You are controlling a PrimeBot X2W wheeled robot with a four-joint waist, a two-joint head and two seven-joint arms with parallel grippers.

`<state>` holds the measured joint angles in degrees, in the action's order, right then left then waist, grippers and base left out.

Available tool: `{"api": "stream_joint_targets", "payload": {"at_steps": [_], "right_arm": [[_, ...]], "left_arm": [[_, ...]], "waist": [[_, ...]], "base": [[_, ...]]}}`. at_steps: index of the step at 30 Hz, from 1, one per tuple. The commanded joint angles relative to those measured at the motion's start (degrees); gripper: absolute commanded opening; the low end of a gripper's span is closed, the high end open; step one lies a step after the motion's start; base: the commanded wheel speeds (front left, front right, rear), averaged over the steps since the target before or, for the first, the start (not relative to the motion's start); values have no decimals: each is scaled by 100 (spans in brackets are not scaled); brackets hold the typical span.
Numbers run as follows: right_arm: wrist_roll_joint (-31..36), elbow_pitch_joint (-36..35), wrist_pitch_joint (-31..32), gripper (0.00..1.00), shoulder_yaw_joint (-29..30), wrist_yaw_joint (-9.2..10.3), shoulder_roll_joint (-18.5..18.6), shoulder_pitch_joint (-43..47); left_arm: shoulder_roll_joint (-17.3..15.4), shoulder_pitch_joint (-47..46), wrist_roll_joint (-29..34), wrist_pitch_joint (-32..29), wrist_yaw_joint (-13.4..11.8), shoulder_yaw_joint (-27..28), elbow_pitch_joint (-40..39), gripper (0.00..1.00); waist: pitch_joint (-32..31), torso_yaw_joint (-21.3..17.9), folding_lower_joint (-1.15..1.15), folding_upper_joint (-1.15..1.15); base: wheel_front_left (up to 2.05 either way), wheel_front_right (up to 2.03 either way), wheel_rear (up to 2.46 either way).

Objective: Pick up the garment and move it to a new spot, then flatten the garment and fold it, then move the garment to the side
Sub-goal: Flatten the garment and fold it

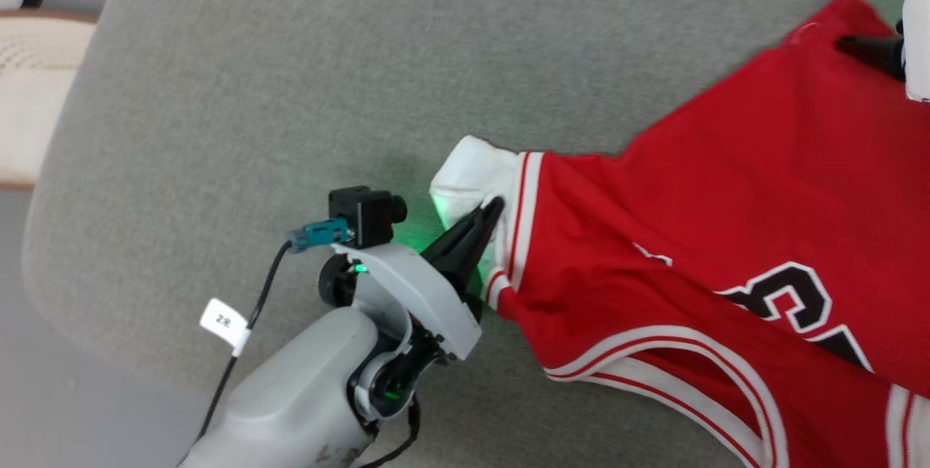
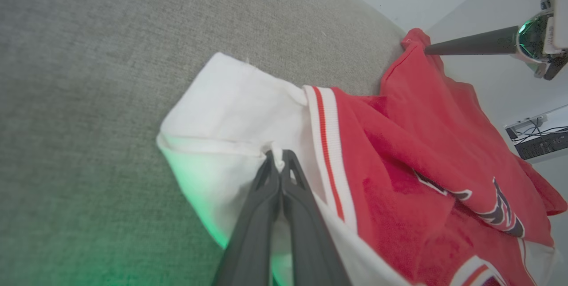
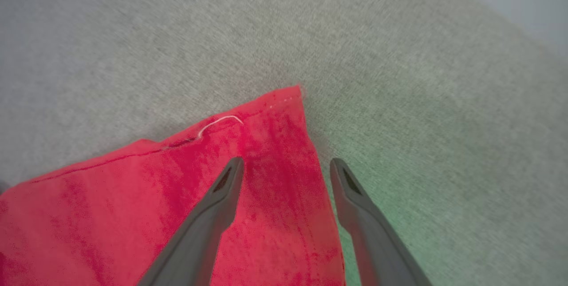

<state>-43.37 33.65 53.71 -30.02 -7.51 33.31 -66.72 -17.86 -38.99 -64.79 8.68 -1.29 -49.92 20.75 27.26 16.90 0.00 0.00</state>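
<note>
The jersey lies in loose folds on the grey fabric, and my right gripper should grab it next by its red hem corner (image 3: 290, 147), where the cloth ends.
The garment (image 1: 726, 184), a red jersey with white sleeves, striped trim and black white-outlined lettering, lies spread on a grey fabric surface (image 1: 363, 54) at the right of the head view. My left gripper (image 1: 494, 208) is shut on the edge of its white sleeve (image 2: 239, 113), pinching a small fold of cloth between the fingertips. In the right wrist view my right gripper (image 3: 287, 166) stands open just above the garment's red hem corner (image 3: 275, 113), one finger over the cloth and the other over bare surface. Its dark fingers (image 1: 868, 50) show at the head view's right edge.
The grey fabric surface stretches far to the left and back. Its rounded edge (image 1: 43, 184) runs down the left, with a pale woven seat (image 1: 33, 90) and floor beyond. My left arm's cable with a white tag (image 1: 225, 323) hangs near the bottom left.
</note>
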Motion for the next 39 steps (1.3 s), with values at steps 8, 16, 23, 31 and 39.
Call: {"api": "stream_joint_targets", "payload": {"at_steps": [8,16,23,31,39], "right_arm": [[276,962,513,86,168,5,-345,-32],[588,1342,798,0,279,5,-495,-209],[723,1139,315,0,376,4,-704,-453],[276,541,-599,0,112,5,-821,-361],[17,356,-1610,0,-58,5,-815,-349]], "left_arm": [[245,-135,-46,77,226,-44,578,0],[242,-128,-91,121,317,-12,868,0],[201,-124,-123,150,336,37,949,0],[-167,-294,-139,41,258,188,904,0],[-774,-944,-85,-552,128,321,860,0]], "waist": [[377,461,0,0],[231,432,0,0],[-35,265,0,0],[-483,-220,0,0],[-981,-823,0,0]], "base": [[0,0,0],[0,0,0],[0,0,0],[0,0,0],[0,0,0]]}}
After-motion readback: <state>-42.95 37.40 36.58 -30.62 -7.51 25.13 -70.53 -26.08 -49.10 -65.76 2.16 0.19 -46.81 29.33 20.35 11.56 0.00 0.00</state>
